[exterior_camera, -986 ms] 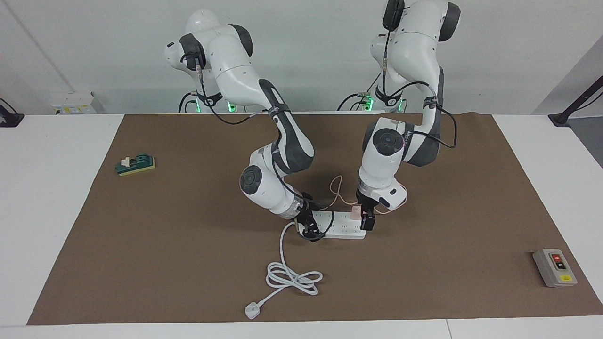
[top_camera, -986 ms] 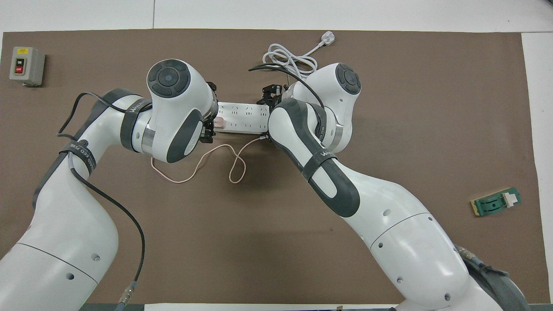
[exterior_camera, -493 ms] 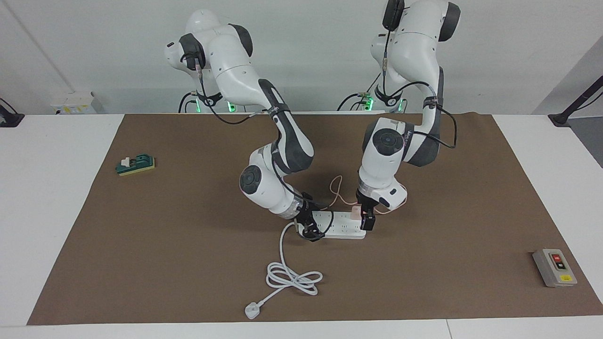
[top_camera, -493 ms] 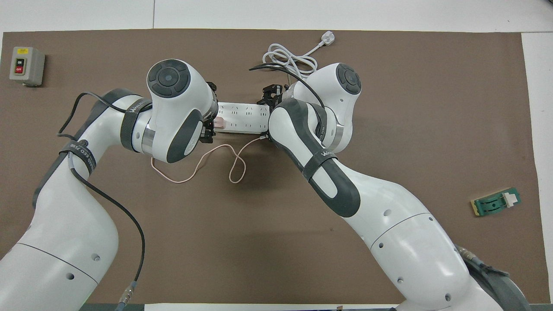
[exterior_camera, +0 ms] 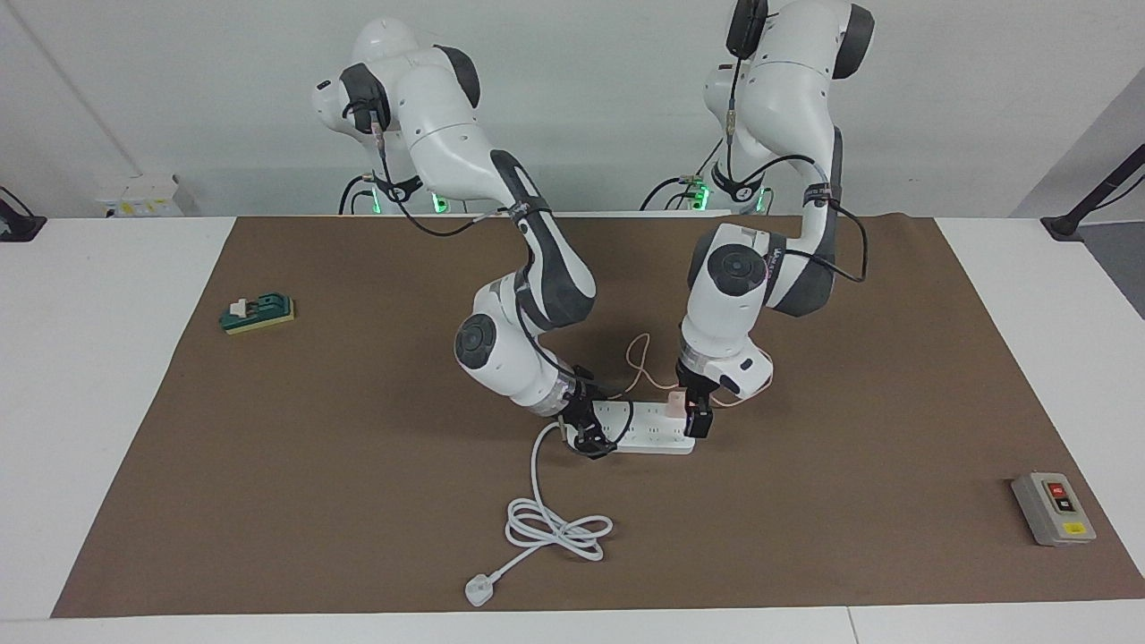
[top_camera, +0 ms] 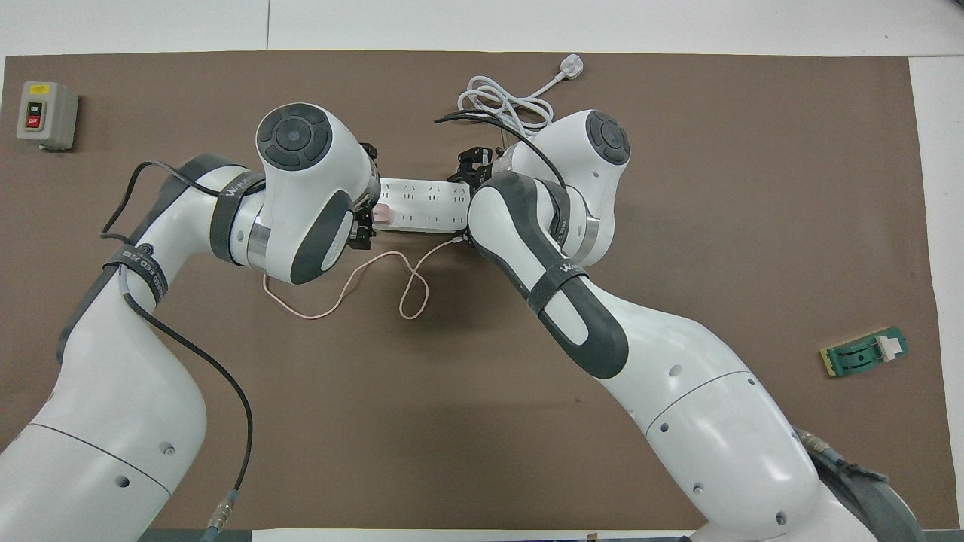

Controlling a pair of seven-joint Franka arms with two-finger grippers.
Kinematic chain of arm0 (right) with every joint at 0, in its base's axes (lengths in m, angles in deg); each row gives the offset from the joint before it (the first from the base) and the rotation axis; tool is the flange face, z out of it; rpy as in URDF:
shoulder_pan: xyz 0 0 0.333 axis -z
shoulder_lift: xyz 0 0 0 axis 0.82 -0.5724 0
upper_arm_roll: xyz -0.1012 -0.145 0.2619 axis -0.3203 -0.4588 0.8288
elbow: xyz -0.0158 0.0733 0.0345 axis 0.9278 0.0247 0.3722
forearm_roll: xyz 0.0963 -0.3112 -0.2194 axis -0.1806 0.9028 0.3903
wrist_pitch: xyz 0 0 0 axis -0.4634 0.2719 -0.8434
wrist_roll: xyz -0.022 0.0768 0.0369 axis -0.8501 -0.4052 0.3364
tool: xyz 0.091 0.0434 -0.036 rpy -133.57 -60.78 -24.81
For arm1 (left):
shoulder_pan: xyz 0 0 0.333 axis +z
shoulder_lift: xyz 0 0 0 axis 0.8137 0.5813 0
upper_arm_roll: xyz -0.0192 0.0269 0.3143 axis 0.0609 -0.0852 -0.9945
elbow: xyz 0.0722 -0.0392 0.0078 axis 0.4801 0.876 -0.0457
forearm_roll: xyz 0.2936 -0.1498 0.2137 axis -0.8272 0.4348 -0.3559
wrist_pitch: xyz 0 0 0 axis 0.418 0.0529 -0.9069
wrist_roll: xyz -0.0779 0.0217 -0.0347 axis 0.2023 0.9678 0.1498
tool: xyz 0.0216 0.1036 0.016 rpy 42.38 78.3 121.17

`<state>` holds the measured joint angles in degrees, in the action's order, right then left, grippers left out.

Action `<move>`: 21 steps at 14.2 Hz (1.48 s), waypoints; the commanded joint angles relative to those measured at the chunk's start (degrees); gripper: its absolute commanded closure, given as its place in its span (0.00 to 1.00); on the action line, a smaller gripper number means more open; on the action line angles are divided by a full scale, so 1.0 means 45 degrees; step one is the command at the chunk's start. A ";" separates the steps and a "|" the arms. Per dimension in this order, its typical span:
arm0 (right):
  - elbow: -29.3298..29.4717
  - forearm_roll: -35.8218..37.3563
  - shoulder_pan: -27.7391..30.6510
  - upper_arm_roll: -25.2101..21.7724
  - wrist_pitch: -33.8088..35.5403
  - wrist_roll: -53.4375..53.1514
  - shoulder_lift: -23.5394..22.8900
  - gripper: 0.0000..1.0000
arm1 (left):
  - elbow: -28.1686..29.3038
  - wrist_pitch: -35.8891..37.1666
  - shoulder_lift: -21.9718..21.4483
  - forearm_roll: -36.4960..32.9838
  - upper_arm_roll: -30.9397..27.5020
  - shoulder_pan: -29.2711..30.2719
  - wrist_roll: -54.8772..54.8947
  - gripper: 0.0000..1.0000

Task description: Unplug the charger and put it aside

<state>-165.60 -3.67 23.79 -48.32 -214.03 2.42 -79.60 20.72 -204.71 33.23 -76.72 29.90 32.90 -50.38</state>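
Observation:
The left gripper grips the pale-pink charger by its block-shaped body [top_camera: 381, 214] next, to unplug it from the white power strip [top_camera: 425, 203].
The pale-pink charger [exterior_camera: 673, 408] [top_camera: 384, 216] sits plugged into the long white power strip [exterior_camera: 646, 435] [top_camera: 425, 203], at the strip's end toward the left arm. Its thin pink cable [exterior_camera: 637, 353] [top_camera: 339, 297] loops on the mat nearer to the robots. My left gripper [exterior_camera: 696, 420] hangs down over that end, open, with its fingers straddling the charger. My right gripper [exterior_camera: 586, 436] rests on the strip's other end, where the thick white cord leaves it. In the overhead view both wrists hide most of the two grippers.
The strip's white cord [exterior_camera: 555, 528] coils farther from the robots and ends in a white plug [exterior_camera: 479, 592]. A grey switch box [exterior_camera: 1053, 508] lies toward the left arm's end of the table. A green block [exterior_camera: 259, 313] lies toward the right arm's end.

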 commanded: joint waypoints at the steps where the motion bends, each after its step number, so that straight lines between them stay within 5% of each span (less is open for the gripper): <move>1: -0.0242 0.0008 0.0215 0.0064 -0.0369 0.0544 0.0011 1.00 | 0.0100 -0.0225 0.0007 0.0188 -0.0002 0.0043 0.0268 0.06; 3: -0.0222 -0.0050 0.0234 0.0064 -0.0330 0.0544 0.0011 1.00 | 0.0042 -0.0206 0.0144 0.0188 -0.0002 0.0004 0.0268 0.28; 6: -0.0125 -0.0070 0.0234 0.0064 -0.0291 0.0505 -0.0008 1.00 | -0.0017 -0.0166 0.0164 0.0188 -0.0002 -0.0035 0.0151 0.88; 7: -0.0125 -0.0070 0.0215 0.0064 -0.0310 0.0505 -0.0008 1.00 | -0.0017 -0.0166 0.0164 0.0188 -0.0002 -0.0054 0.0092 1.00; 21: -0.0125 -0.0109 0.0195 0.0064 -0.0330 0.0505 -0.0008 1.00 | -0.0542 0.0552 -0.0185 0.0072 -0.0002 -0.0113 0.0228 1.00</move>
<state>-165.61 -3.81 23.86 -48.31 -214.05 2.41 -79.60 20.65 -203.23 33.60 -76.47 30.32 32.82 -50.29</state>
